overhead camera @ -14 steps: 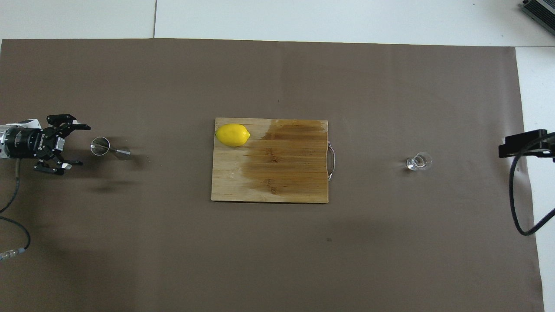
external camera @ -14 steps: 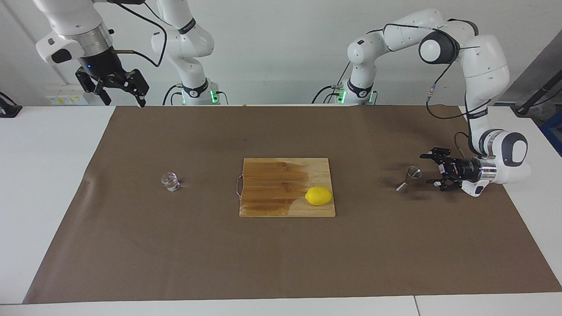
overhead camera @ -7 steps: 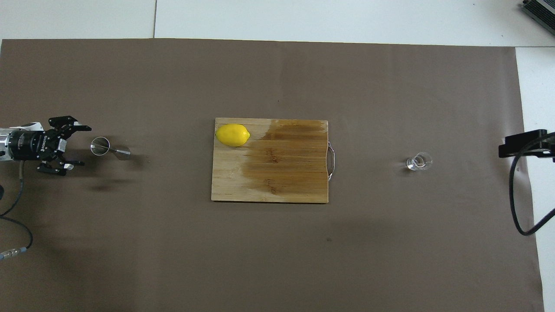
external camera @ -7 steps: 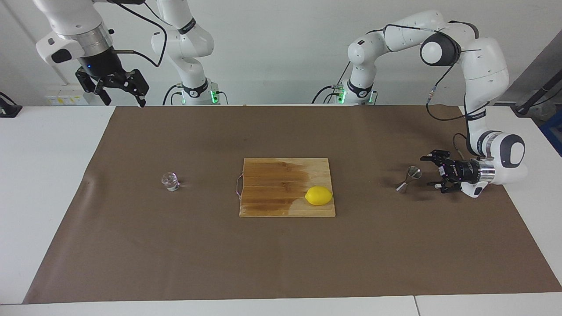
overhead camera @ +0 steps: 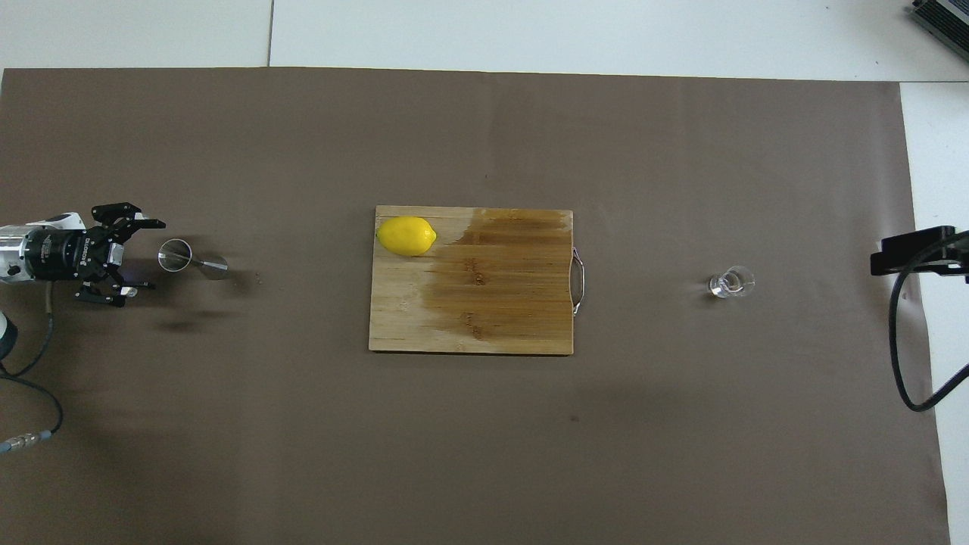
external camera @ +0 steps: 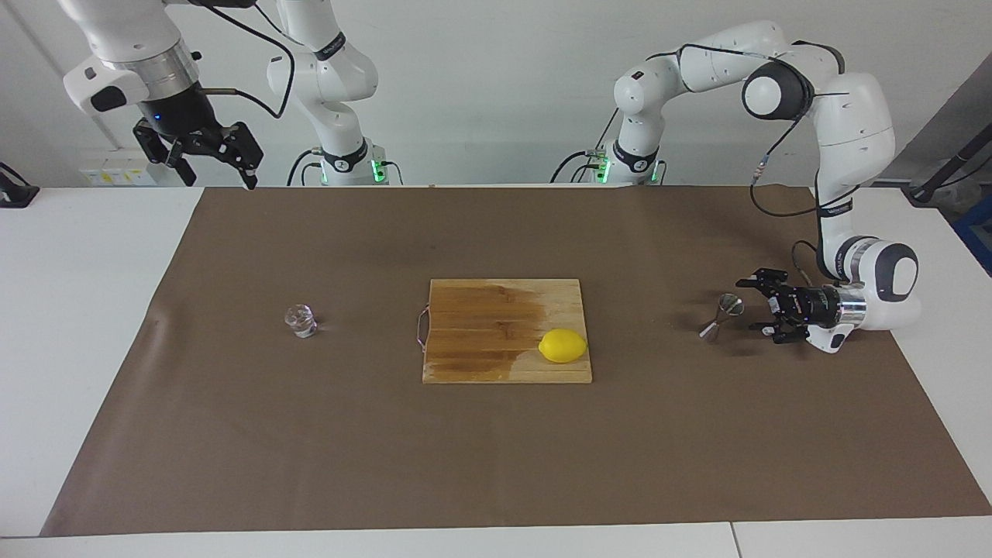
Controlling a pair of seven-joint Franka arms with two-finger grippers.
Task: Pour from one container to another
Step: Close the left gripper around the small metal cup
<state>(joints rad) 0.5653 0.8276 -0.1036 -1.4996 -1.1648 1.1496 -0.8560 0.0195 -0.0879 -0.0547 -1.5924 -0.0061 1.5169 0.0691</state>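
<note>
The left gripper isn't ready to close on the jigger yet and has to move about 3 cm across, toward the jigger's narrow middle, and about 1 cm down first: both fingers end beside the jigger's rim, short of the jigger's narrow middle.
The small clear glass cup (external camera: 301, 321) stands on the brown mat toward the right arm's end of the table and also shows in the overhead view (overhead camera: 730, 283). The steel hourglass jigger (external camera: 721, 317) stands upright toward the left arm's end (overhead camera: 189, 260). My left gripper (external camera: 749, 304) lies horizontal just above the mat, open, its fingertips close beside the jigger's rim without touching it (overhead camera: 156, 255). My right gripper (external camera: 208, 161) hangs open and empty, high over the table's edge nearest the robots, well away from the cup.
A wooden cutting board (external camera: 496, 310) lies in the middle of the mat, partly darkened by a wet patch. A yellow lemon (external camera: 563, 346) sits on its corner toward the left arm. A black part of the right arm (overhead camera: 912, 252) shows at the overhead view's edge.
My left gripper has crept a little closer to the jigger, still open. The right arm, cup, jigger and lemon have not moved.
</note>
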